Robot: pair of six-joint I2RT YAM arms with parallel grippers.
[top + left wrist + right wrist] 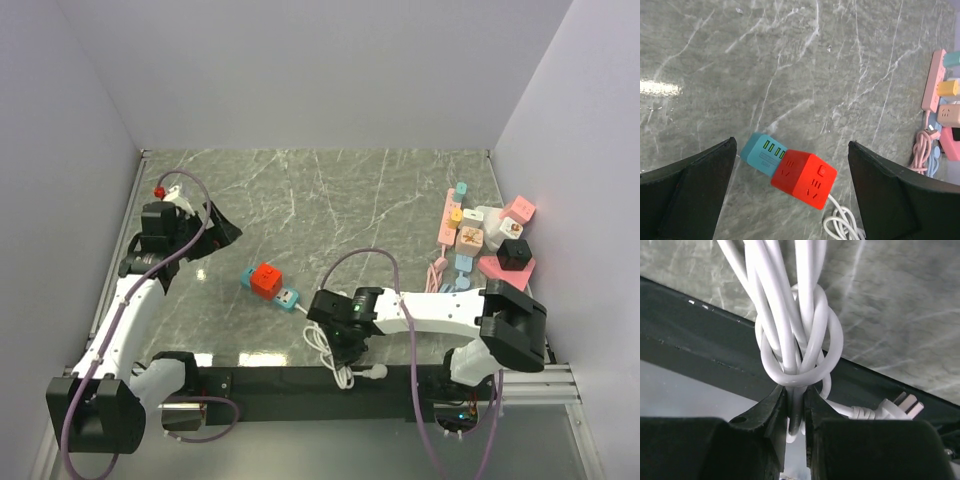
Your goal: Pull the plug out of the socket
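My left gripper grabs the red cube (805,177) across its opposite sides next, so the teal body stays free to keep steady while they are pulled apart.
A red cube socket (266,278) lies on the marble table left of centre, plugged into the top of a teal power strip. Both show in the left wrist view, the red cube (805,177) and the teal power strip (762,151) with green ports. My left gripper (215,232) is open and empty, up and to the left of them, its jaws (792,144) spread wide either side. A coiled white cable (322,340) runs from the cube to the near edge. My right gripper (346,356) is shut on that cable bundle (795,340); its jaws (796,390) pinch a loop.
A pink power strip (448,218) with several plugs and a pile of coloured cube sockets (505,240) lie at the right wall. A pink coiled cord (923,150) lies beside the strip. The black front rail (400,380) runs under the cable, whose white plug end (900,404) rests there.
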